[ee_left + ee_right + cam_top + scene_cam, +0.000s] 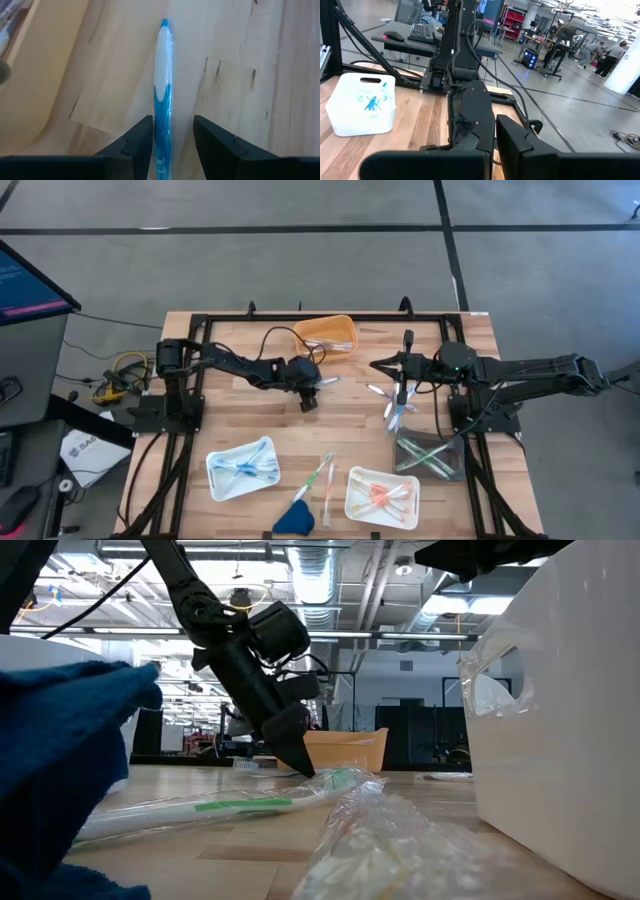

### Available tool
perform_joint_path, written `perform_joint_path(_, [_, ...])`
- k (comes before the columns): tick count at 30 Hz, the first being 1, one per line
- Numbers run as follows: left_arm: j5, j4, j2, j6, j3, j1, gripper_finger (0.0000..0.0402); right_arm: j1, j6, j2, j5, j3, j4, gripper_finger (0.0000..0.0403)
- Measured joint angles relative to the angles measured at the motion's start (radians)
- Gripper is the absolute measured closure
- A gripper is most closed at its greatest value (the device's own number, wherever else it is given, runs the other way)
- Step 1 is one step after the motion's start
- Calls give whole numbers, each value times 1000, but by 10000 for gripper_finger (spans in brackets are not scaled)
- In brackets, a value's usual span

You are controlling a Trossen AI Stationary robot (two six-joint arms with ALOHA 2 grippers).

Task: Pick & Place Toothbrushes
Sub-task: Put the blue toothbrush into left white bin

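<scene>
This toothbrush should go into the white tray with blue ones, so my left gripper should next grab the blue part of its handle (321, 383) (162, 127).
A blue-and-white toothbrush (164, 75) in a clear wrap lies flat on the wooden table (250, 415), just in front of the orange tray (325, 333). My left gripper (173, 122) is open and slants down over the toothbrush's near end, one finger on each side, its tips (300, 762) close to the table. My right gripper (380, 365) hangs shut above the table's right half, holding nothing. Loose toothbrushes (395, 405) lie below it. My left gripper straddles the toothbrush's handle end (161, 140), its fingers lying along the brush. One finger (142, 137) stands right against the wrap, and I cannot tell whether it touches. A clear gap remains beside the other finger (210, 140). The brush rests flat on the table.
Near the front edge stand a white tray (242, 467) with blue toothbrushes, a white tray (382, 497) with orange-pink ones and a dark tray (430, 455) with green ones. Two toothbrushes (325, 478) and a dark-blue cloth (295, 518) lie between the trays.
</scene>
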Motion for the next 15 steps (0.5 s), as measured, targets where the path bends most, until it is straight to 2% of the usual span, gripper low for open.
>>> perform_joint_path(5, [-3,-3,0,-5,0,-3,284,0,0,0,0,0,0,392])
perform_joint_path(13, [0,-24,-1,-3,2,-4,379,0,0,0,0,0,-1,392])
perform_joint_path(15, [-1,-26,-2,-5,2,-4,390,0,0,0,0,0,-5,392])
